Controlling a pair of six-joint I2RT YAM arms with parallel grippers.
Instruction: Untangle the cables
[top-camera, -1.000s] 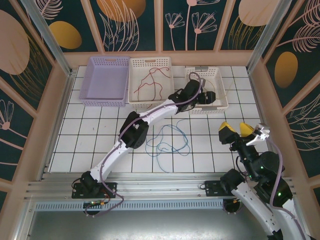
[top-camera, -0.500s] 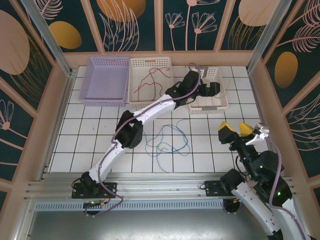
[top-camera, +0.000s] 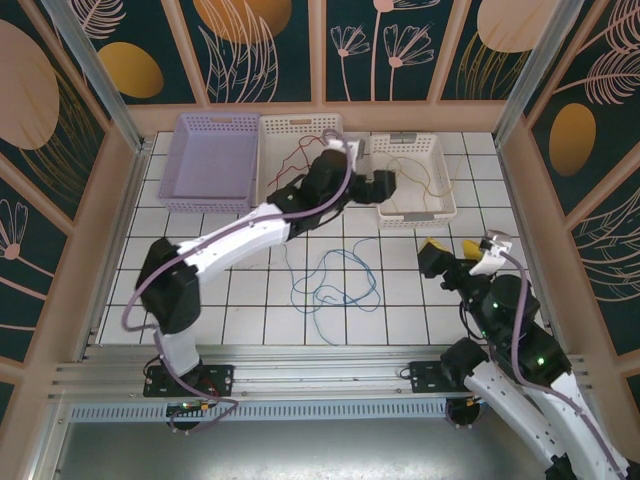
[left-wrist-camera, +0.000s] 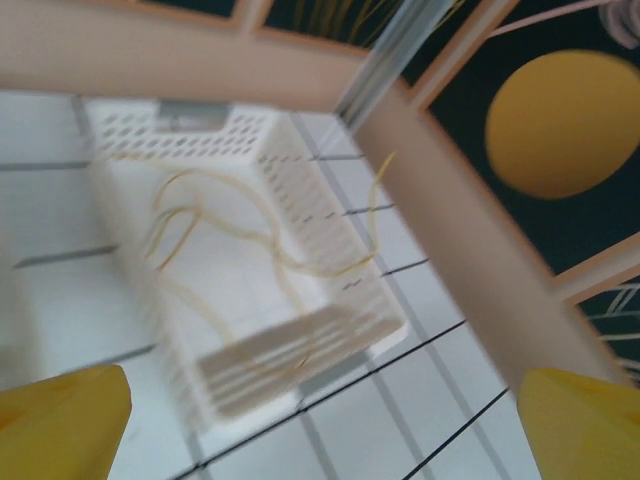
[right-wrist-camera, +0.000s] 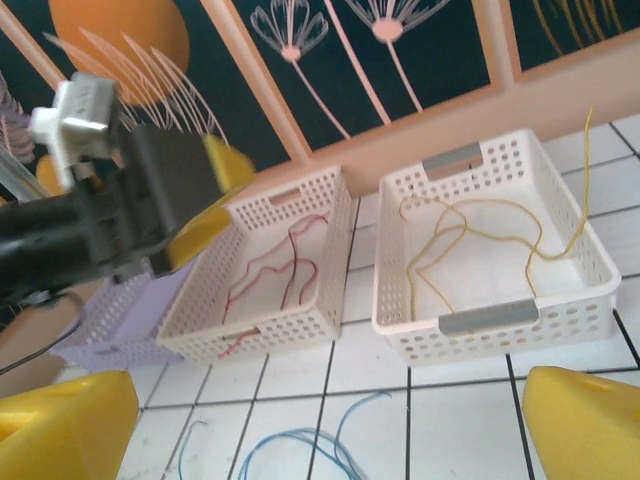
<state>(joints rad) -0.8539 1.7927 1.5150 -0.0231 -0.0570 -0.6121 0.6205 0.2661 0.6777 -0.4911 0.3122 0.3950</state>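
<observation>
My right gripper reaches the blue cable next and picks up the loops on the cable's nearest side. Parts of the cable stay free for my left gripper to untangle.
A blue cable (top-camera: 335, 280) lies in loose loops on the white tiles mid-table, its upper loops showing as the blue cable (right-wrist-camera: 300, 450) just ahead of my right gripper. A red cable (top-camera: 300, 160) lies in the cream middle basket (top-camera: 300, 198). A yellow cable (top-camera: 415, 175) lies in the white right basket (top-camera: 447, 190), one end hanging over the right wall. My left gripper (top-camera: 388, 185) hovers open at that basket's left edge, empty; its fingertips (left-wrist-camera: 60, 420) frame the yellow cable (left-wrist-camera: 250, 235). My right gripper (top-camera: 452, 252) is open and empty right of the blue cable.
A lilac basket (top-camera: 165, 180) stands at the back left beside the cream one. The left arm (top-camera: 240, 235) stretches diagonally across the table's left half. Wooden enclosure walls (top-camera: 530, 180) close in the back and sides. Bare tiles lie in front of the baskets.
My left gripper opened fully and drew back left from over the white basket, leaving the yellow cable inside. Its elbow swung left. My right gripper shifted slightly left.
</observation>
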